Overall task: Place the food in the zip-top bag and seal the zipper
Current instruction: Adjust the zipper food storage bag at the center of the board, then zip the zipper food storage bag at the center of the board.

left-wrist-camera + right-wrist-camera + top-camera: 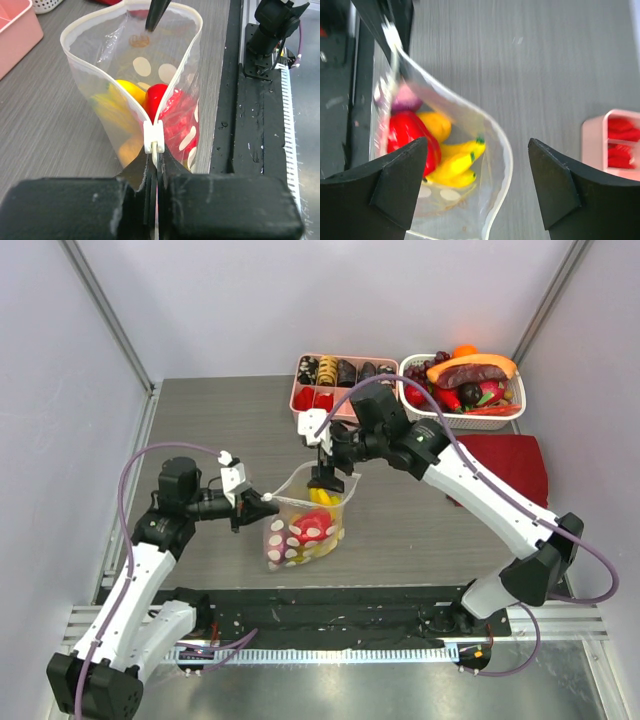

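Note:
The white slider (267, 498) (391, 36) is beside my left gripper's hold. My right gripper should next pinch the slider across its sides to seal the zipper.
The zip-top bag (305, 525) stands on the table with its mouth open. Inside it lies the food: a yellow banana bunch (454, 161), a red piece (409, 135), an orange piece (436, 125) and a pink piece (405, 97). My left gripper (268, 498) is shut on the near end of the bag's mouth, just below the white slider (153, 137) of the zipper (172, 85). My right gripper (477, 172) is open above the bag's far rim, with one finger over the inside and one outside. Its fingertip (156, 12) shows in the left wrist view.
A pink compartment tray (300, 398) and a white basket (480, 420) of toy food stand at the back. A red cloth (510, 465) lies to the right. A black strip (330, 608) runs along the table's near edge.

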You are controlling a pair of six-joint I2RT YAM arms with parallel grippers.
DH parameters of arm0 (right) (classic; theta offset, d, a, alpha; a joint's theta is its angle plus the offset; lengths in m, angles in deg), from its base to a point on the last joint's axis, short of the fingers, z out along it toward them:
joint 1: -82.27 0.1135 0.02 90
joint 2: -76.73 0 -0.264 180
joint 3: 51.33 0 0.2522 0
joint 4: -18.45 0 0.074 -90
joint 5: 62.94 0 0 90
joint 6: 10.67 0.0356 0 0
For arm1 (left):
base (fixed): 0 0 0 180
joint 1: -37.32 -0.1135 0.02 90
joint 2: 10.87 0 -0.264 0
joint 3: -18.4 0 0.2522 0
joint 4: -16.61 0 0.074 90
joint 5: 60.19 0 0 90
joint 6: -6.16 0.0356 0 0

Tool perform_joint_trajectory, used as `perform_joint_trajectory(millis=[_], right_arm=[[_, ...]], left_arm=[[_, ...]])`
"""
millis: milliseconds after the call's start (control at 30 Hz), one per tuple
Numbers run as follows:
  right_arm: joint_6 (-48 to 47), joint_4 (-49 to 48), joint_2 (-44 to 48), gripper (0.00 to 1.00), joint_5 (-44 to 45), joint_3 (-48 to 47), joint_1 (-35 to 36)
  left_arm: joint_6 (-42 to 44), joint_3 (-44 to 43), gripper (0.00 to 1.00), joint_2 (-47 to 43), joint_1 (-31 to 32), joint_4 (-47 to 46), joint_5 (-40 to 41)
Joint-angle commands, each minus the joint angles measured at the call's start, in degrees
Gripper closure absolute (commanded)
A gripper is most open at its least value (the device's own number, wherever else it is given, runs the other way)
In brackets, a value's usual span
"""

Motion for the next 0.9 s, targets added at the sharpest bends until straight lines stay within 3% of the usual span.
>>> perform_joint_trajectory(millis=[0, 267, 500, 700, 867], right_arm=[[6.64, -6.15, 3.35, 0.15, -3.71, -5.96, 3.52], [8.23, -14.49, 3.18, 0.25, -2.22, -1.30, 11.80], [6.82, -16.78, 0.54, 0.43, -1.87, 0.72, 12.68], [5.85, -17.05, -0.86, 0.45, -1.78, 1.34, 12.77], [5.15, -16.96, -1.22, 0.57, -1.87, 1.77, 13.29]], left_arm=[[0.96, -5.51, 1.00, 1.42, 0.19, 3.18, 0.43], [3.85, -6.75, 1.00, 0.80, 0.45, 4.07, 0.34], [7.28, -8.15, 1.00, 1.07, 1.59, 7.40, -0.88], [10.54, -8.51, 1.00, 0.72, 2.56, 10.13, -0.27], [10.45, -9.21, 1.00, 0.89, 2.65, 10.92, -0.01]])
